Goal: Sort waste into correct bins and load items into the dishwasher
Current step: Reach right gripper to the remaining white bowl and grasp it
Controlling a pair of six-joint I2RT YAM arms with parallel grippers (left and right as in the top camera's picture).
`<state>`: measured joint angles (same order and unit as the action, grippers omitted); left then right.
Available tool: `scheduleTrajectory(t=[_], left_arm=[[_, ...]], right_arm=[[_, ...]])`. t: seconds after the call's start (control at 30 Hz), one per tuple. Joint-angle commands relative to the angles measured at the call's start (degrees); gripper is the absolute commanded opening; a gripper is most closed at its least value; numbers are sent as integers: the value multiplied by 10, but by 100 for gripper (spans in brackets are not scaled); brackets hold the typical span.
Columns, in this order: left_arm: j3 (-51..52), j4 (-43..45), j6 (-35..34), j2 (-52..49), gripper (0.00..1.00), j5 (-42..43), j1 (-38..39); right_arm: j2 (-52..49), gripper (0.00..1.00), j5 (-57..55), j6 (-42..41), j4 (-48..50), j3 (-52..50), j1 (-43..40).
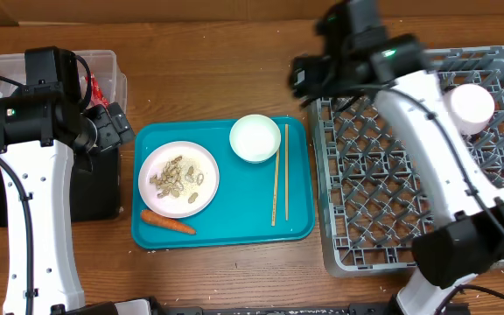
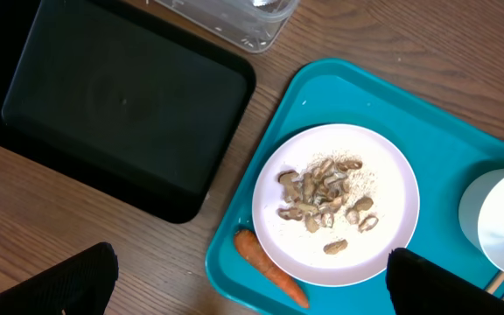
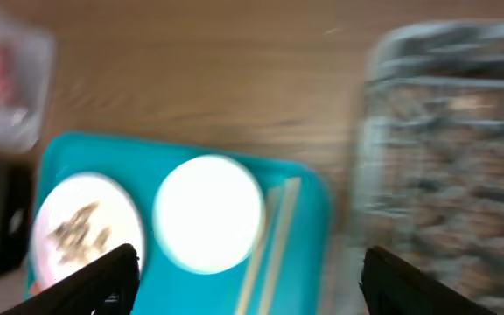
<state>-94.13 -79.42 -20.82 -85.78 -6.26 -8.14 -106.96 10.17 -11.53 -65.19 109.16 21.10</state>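
Note:
The white bowl should be loaded into the rack point(image 1: 409, 192), so my right gripper should grab the bowl by its rim on the chopsticks side. The bowl's body stays free that way.
A white plate point(image 1: 178, 178) with peanut shells point(image 1: 179, 176) sits on the teal tray point(image 1: 296, 223), with a carrot point(image 1: 168, 223) below it, a white bowl point(image 1: 255, 138) and chopsticks point(image 1: 280, 173) to its right. The clear tub point(image 1: 7, 70) holds a red wrapper point(image 1: 94, 89); the black tray point(image 1: 94, 188) lies in front of it. A white cup point(image 1: 469, 107) stands in the grey rack point(image 1: 409, 192). My left gripper point(image 2: 252, 284) is open above the plate point(image 2: 335, 203) and carrot point(image 2: 271, 269). My right gripper point(image 3: 248, 280) is open and empty above the bowl point(image 3: 208, 212) and chopsticks point(image 3: 268, 254).
The black tray point(image 2: 112, 105) fills the upper left of the left wrist view, with the tub's corner point(image 2: 234, 17) behind it. The right wrist view is blurred; the rack point(image 3: 453, 149) lies at its right. The right arm point(image 1: 427, 131) crosses over the rack.

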Motion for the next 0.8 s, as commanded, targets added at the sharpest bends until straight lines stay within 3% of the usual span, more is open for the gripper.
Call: scheduleTrajectory(t=[0.0,0.23,0.4,0.53,0.77], left_arm=[[-8,2,12,-1,100,1,-3],[-7,-2,11,-1,100,2,-3],[-8,-4,11,-1,100,2,-3],[-7,-3,11,-1,100,2,-3],[-7,-3,11,-1,100,2,-3]], right_arm=[[-23,82,-11,-17,12,-25,45],[-99,71,-20,-30,11,-27,85],[-149,66,-61,-85,8,-27,88],[-179,64,-61,-85,7,-27,88],[-218,52,-63,-85,2,-27,88]])
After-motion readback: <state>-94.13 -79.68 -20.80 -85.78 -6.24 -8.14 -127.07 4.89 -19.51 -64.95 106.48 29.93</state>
